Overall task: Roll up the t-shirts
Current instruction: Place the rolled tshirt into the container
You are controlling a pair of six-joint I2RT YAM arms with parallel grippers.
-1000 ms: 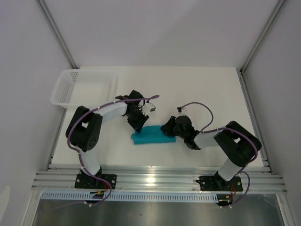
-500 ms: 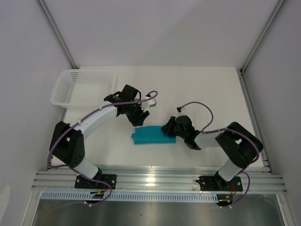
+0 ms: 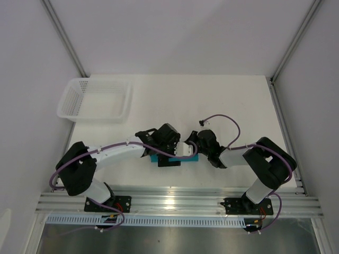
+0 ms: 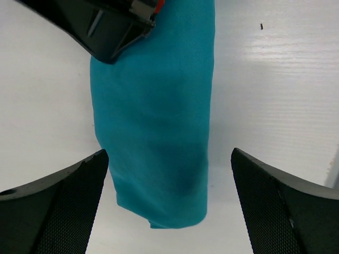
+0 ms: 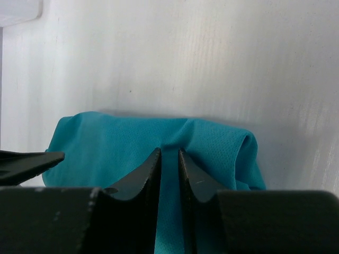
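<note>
My left gripper's open fingers still hover above the roll point(image 3: 155, 158) point(image 4: 160, 168) in their gap, so it is too early to close and the gripper lowers next.
The teal t-shirt point(image 4: 153, 116) lies as a short roll on the white table, mostly covered by the left wrist in the top view, where only its left and right ends show. My left gripper point(image 4: 169, 153) hovers over the roll's near end, open wide, one finger on each side and neither touching the cloth. My right gripper point(image 5: 169, 154) is at the roll's other end, jaws nearly together with a fold of teal fabric pinched between them. In the top view the right gripper point(image 3: 193, 144) sits at the roll's right end.
A white mesh basket point(image 3: 95, 99) stands at the back left of the table. The right gripper's black body point(image 4: 106, 26) shows at the top of the left wrist view. Metal rails point(image 3: 175, 202) run along the near edge.
The left arm swung from behind the roll forward and right until it sits over it, and its jaws opened wide. The right arm and the roll stayed put.
</note>
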